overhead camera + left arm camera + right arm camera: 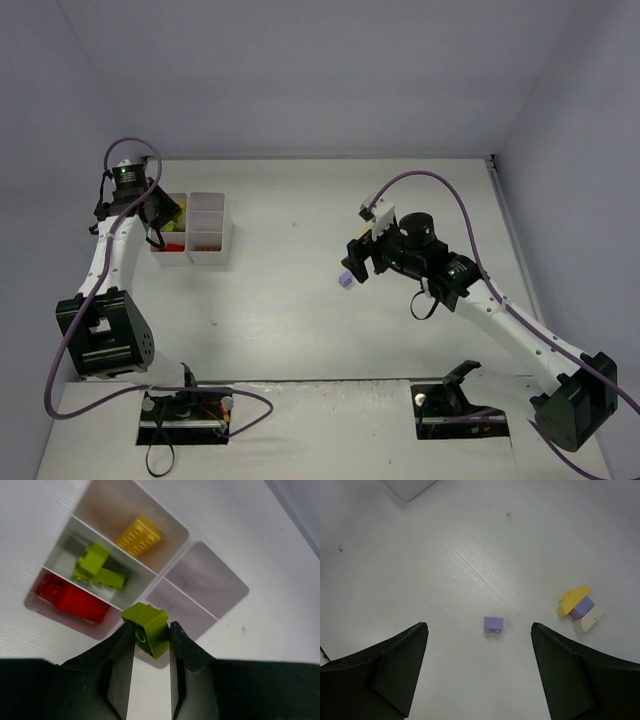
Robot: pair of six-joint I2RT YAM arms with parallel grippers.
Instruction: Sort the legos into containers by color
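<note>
The lime green brick hangs over the tray's dividers, so my left gripper needs to lower about 5 cm and move about 3 cm to the left to line the brick up with the lime green bricks' section before opening.
The white six-compartment tray [221, 243] sits at the far left. In the left wrist view the tray [207, 580] holds a yellow brick [140, 535], lime green bricks [95, 569] and a red brick [70, 600], each colour in its own compartment. My left gripper [151, 625] is shut on a lime green brick [150, 627] above the tray's left middle compartment; it also shows in the top view [165, 215]. My right gripper [479, 625] is open above a pale lilac brick [493, 624] that lies on the table between its fingers. The same gripper [357, 262] and brick [346, 281] show in the top view.
A small cluster of a yellow piece [574, 599], a lilac piece [582, 607] and a white piece [589, 620] lies to the right of the lilac brick. A corner of the tray [410, 487] shows at the top. Two tray compartments on the right look empty.
</note>
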